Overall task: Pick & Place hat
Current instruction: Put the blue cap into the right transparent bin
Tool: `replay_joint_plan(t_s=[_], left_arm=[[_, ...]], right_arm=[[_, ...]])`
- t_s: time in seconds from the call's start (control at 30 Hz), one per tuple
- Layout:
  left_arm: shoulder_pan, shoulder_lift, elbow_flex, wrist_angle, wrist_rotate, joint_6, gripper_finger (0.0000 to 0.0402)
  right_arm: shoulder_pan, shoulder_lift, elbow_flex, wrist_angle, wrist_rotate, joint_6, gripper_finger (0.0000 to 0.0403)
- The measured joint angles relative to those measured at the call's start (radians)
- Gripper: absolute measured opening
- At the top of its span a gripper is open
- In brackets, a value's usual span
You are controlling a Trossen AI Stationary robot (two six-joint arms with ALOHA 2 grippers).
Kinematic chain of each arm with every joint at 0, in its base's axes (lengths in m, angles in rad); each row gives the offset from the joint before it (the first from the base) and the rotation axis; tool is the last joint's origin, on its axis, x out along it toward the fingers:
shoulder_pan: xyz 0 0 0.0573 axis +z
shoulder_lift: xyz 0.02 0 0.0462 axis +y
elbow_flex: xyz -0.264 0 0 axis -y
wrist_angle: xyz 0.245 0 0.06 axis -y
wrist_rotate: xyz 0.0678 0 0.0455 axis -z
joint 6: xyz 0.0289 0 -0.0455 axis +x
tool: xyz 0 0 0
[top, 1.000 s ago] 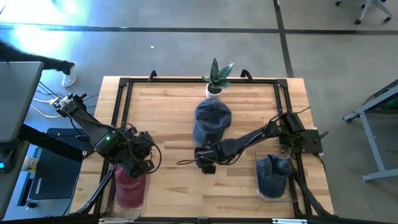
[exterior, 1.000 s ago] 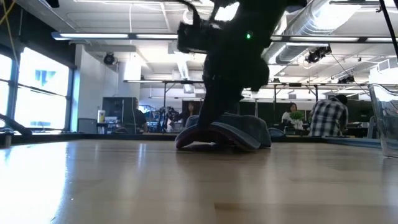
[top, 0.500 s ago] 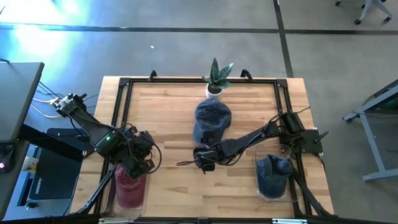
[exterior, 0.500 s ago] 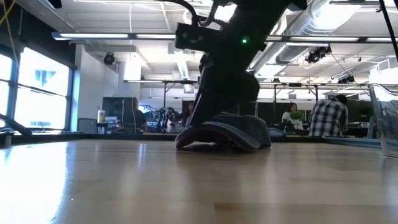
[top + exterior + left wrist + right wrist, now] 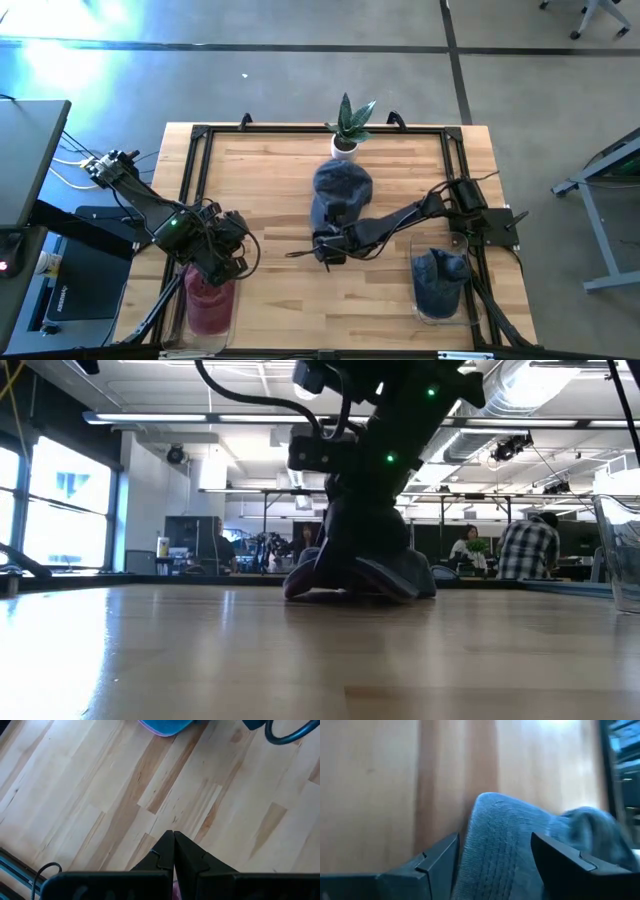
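Note:
My right gripper grabs the blue denim hat (image 5: 340, 192) by its edge next, to place it in a clear container (image 5: 440, 280).
A blue denim hat (image 5: 340, 192) lies on the wooden table near the middle, its brim (image 5: 322, 226) pointing to the near edge. My right gripper (image 5: 325, 252) stands open at that brim, slanting down from the near side. In the right wrist view the brim (image 5: 495, 855) lies between its two fingers. In the low view that gripper (image 5: 350, 560) stands in front of the hat (image 5: 400, 572). My left gripper (image 5: 228, 262) is shut (image 5: 173, 837) and holds nothing, raised at the near left. My right gripper has one open finger (image 5: 437, 862) on each side of the hat's brim end (image 5: 490, 835), slanting down from the table's near side. I cannot tell whether either finger touches the brim. The hat rests on the table.
A clear container with a red hat (image 5: 208, 305) stands below my left gripper. Another clear container (image 5: 440, 285) at the near right holds a blue hat. A small potted plant (image 5: 347, 125) stands at the far edge behind the hat. A black frame (image 5: 195, 150) runs round the table.
My right gripper has moved toward the table's far edge, onto the hat's brim, rolling its wrist. In the low view its fingers now stand wider than a second ago: it has opened. The hat has stayed where it was.

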Motion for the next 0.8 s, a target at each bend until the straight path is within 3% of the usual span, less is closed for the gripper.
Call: replay_joint_plan(t_s=[0.17, 0.53, 0.7, 0.8], left_arm=[[0.000, 0.000, 0.000, -0.002, 0.000, 0.001, 0.0000], [0.000, 0.000, 0.000, -0.001, -0.003, 0.001, 0.0000], [0.000, 0.000, 0.000, -0.001, -0.016, 0.001, 0.0000], [0.000, 0.000, 0.000, 0.000, -0.018, -0.001, 0.0000]], right_arm=[[0.002, -0.003, 0.004, -0.008, 0.060, 0.001, 0.0228], [-0.014, -0.089, 0.006, -0.093, 0.048, 0.100, 0.0197], [-0.041, -0.091, 0.005, -0.118, -0.019, 0.131, 0.0193], [-0.047, -0.091, 0.005, -0.131, 0.004, 0.163, 0.0190]])
